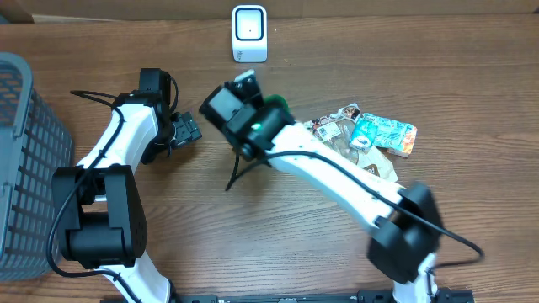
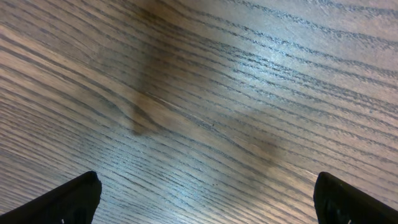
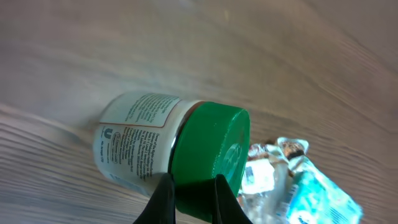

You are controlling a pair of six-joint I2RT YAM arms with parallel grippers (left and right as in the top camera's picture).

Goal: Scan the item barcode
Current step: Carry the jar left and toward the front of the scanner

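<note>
The jar (image 3: 134, 143) is hanging tilted above the wood and would fall if my right gripper opened now, so I should lower it about 7 cm and move it about 2 cm back toward my base first, then let go.
A white jar (image 3: 134, 143) with a printed label and a green lid (image 3: 211, 155) is held above the wooden table. My right gripper (image 3: 194, 198) is shut on the lid's rim, one black finger on each side. From overhead, that gripper (image 1: 259, 98) and the jar's green lid (image 1: 277, 104) hang a little below the white scanner (image 1: 249, 34), which stands at the table's far edge. My left gripper (image 1: 187, 130) is open to the left of them, and its wrist view shows only bare wood between the wide-apart fingertips (image 2: 68, 199). No barcode shows on the jar.
A grey mesh basket (image 1: 17, 168) stands at the left edge. Several crinkled snack packets (image 1: 370, 135) lie on the table to the right of the jar. A black cable (image 1: 238, 171) hangs under the right arm.
</note>
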